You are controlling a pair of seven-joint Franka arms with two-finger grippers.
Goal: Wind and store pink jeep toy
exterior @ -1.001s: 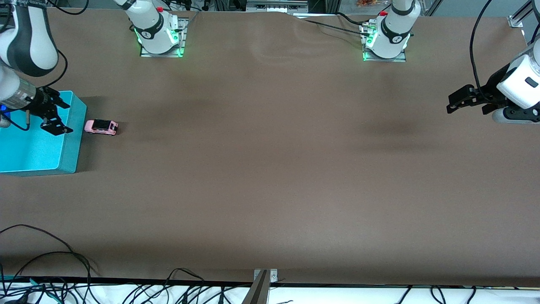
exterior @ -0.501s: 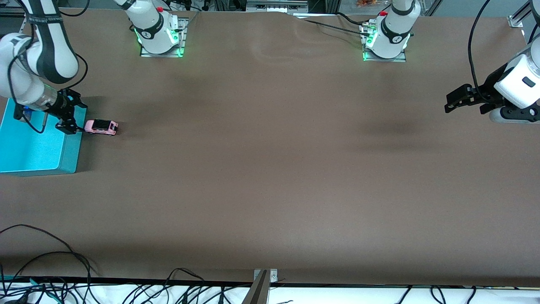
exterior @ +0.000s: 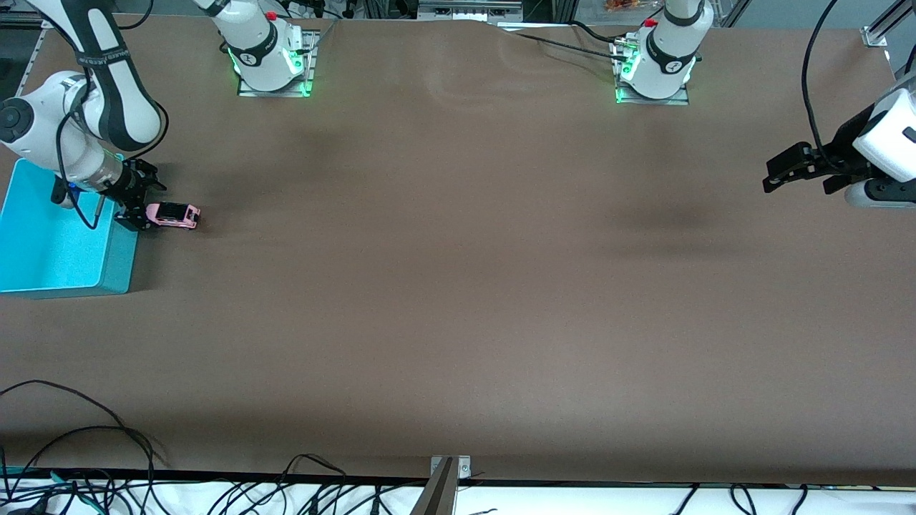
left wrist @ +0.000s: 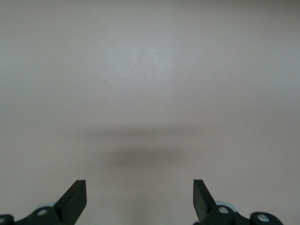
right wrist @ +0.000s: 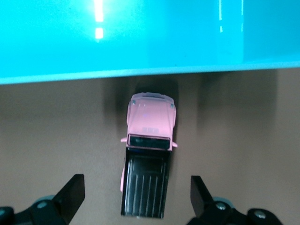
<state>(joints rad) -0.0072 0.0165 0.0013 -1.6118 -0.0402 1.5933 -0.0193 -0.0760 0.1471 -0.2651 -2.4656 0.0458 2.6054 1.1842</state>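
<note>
I need to lower my right gripper about 4 cm before I close it on the jeep, because its fingers are still too high.
The pink jeep toy (exterior: 173, 214) with its black roof stands on the brown table beside the turquoise bin (exterior: 50, 250), at the right arm's end. My right gripper (exterior: 143, 206) is over the jeep next to the bin, still too high to grip it, open. In the right wrist view the jeep (right wrist: 149, 159) lies lengthwise between the spread fingers of the right gripper (right wrist: 136, 199), its pink hood toward the bin wall (right wrist: 140, 42); neither finger touches it. My left gripper (exterior: 776, 177) hangs open over bare table at the left arm's end. The left wrist view shows the left gripper (left wrist: 139, 199) open and only tabletop.
The two arm bases (exterior: 268, 61) (exterior: 655, 68) stand along the table's edge farthest from the front camera. Loose black cables (exterior: 86, 443) and a metal bracket (exterior: 447, 476) lie along the edge nearest it. The bin's inside shows nothing in it.
My right gripper has moved from over the bin's rim to over the jeep, fingers still open. The left gripper has shifted slightly. The jeep has not moved.
</note>
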